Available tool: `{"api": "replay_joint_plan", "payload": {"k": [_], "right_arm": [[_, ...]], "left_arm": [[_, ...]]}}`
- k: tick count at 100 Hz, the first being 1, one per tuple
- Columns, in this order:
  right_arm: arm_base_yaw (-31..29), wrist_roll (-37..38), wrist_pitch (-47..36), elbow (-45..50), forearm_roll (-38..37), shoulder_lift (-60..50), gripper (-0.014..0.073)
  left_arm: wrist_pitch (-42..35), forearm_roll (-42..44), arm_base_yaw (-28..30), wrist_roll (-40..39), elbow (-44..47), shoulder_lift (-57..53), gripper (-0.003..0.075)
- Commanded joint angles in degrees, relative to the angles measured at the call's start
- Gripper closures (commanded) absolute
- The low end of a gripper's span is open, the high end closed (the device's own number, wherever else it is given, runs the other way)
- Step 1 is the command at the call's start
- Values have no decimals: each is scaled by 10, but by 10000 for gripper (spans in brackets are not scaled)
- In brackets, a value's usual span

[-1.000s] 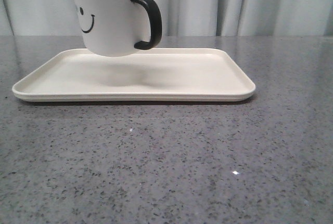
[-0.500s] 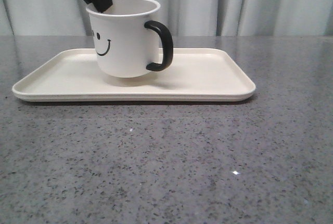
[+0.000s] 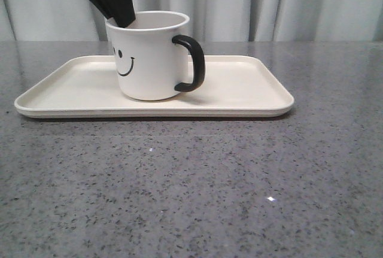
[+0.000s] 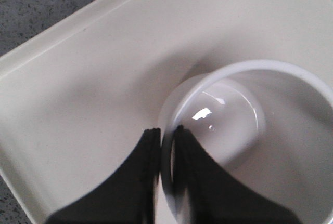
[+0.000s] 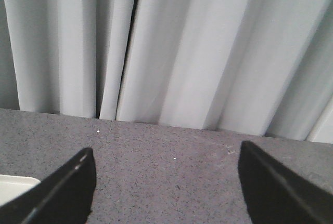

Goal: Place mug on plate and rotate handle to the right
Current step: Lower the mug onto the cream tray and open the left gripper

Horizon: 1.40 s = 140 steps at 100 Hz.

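The base of the white mug rests on the cream plate, inside the plate's rim, so the mug would stand. My left gripper needs to open now.
The white mug (image 3: pixel 146 57) with a black smiley face stands upright on the cream plate (image 3: pixel 239 90), left of its middle. Its black handle (image 3: pixel 192 63) points right. My left gripper (image 3: pixel 122 15) comes down from above and is shut on the mug's left rim, one finger inside and one outside. In the left wrist view the two black fingers (image 4: pixel 148 172) pinch the mug's rim (image 4: pixel 167 146) over the plate (image 4: pixel 83 78). My right gripper (image 5: pixel 165 182) is open and empty above the grey table; a corner of the plate (image 5: pixel 13 185) shows beside it.
The grey speckled table (image 3: pixel 191 186) spreads in front of and around the plate. A pale curtain (image 3: pixel 269 3) hangs behind the table's far edge. The right end of the plate holds nothing.
The mug came down from above the plate onto its surface and shifted slightly right. The left gripper came down with it and still grips the rim.
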Motion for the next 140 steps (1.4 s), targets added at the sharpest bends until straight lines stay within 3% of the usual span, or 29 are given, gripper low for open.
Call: {"api": "replay_joint_plan", "payload": {"k": [1,60,70,101,140], "right_arm": [[0,-4,-45,-13,-7,0,29],[0,-4,-43,-13,-7,0,29],[0,-4,-43,-13,-7,0,29],[0,-4,-41,-13,-7,0,29],[0,-4,-40,-13,-7,0,29]], "left_arm": [[-18,-14,-5,0,-19,-17,731],[-15,-16,-5,0,-19,-11,722],[-11,-19,-5,0,-19,-11,674],[-7,-20,-5,0,-20,-18,412],[43,-11,-5,0,-139,-43,402]]}}
